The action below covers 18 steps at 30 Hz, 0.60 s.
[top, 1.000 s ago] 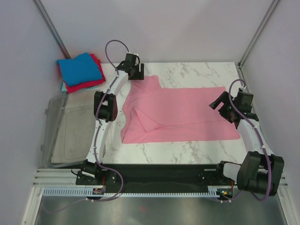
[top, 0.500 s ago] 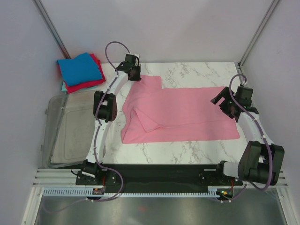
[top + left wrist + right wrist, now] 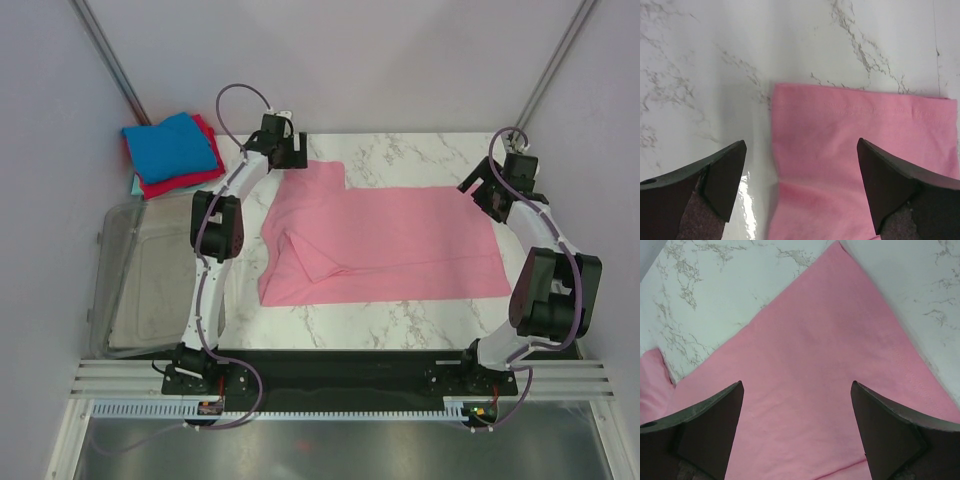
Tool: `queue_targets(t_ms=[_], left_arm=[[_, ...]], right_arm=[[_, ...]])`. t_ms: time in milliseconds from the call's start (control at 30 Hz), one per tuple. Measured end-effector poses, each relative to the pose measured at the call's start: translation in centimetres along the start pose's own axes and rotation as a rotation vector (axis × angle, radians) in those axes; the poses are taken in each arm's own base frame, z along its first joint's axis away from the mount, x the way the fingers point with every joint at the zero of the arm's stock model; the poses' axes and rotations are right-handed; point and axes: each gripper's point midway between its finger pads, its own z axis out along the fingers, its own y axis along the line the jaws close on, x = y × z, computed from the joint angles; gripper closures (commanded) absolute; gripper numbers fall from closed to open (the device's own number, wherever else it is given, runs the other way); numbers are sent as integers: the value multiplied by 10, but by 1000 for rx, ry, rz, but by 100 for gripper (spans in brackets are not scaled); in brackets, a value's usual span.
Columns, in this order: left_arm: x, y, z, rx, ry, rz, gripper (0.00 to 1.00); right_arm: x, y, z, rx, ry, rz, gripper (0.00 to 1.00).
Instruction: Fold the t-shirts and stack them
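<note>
My fingers are still above the flat, undented cloth, so my left gripper comes down first, then closes on the sleeve's corner.
A pink t-shirt (image 3: pixel 385 240) lies flat on the marble table, partly folded, with a flap turned over near its left side. My left gripper (image 3: pixel 287 152) is open above the shirt's far left corner; the left wrist view shows that pink corner (image 3: pixel 860 150) between the spread fingers. My right gripper (image 3: pixel 492 195) is open above the shirt's far right corner, and the right wrist view shows the pink cloth (image 3: pixel 805 385) under it. A stack of folded shirts (image 3: pixel 172 152), blue on top of red and teal, sits at the far left.
A clear plastic bin (image 3: pixel 145 275) lies at the left of the table. Grey walls close in the back and both sides. Bare marble (image 3: pixel 420 155) shows behind the shirt and in front of it.
My right gripper has moved away from me to the shirt's far right corner. My left gripper has shifted slightly at the far left corner. The shirt has not moved.
</note>
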Motion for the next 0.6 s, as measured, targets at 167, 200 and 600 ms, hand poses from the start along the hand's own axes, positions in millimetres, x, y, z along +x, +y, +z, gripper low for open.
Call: queue_targets(t_ms=[167, 200, 600], left_arm=[[-20, 13, 1, 6, -41, -21, 3], [-21, 15, 3, 10, -45, -25, 5], [1, -10, 19, 183, 49, -79, 30]], right_arm=[[4, -1, 7, 0, 9, 3, 4], [4, -2, 8, -1, 8, 4, 4], [10, -3, 9, -6, 20, 8, 4]])
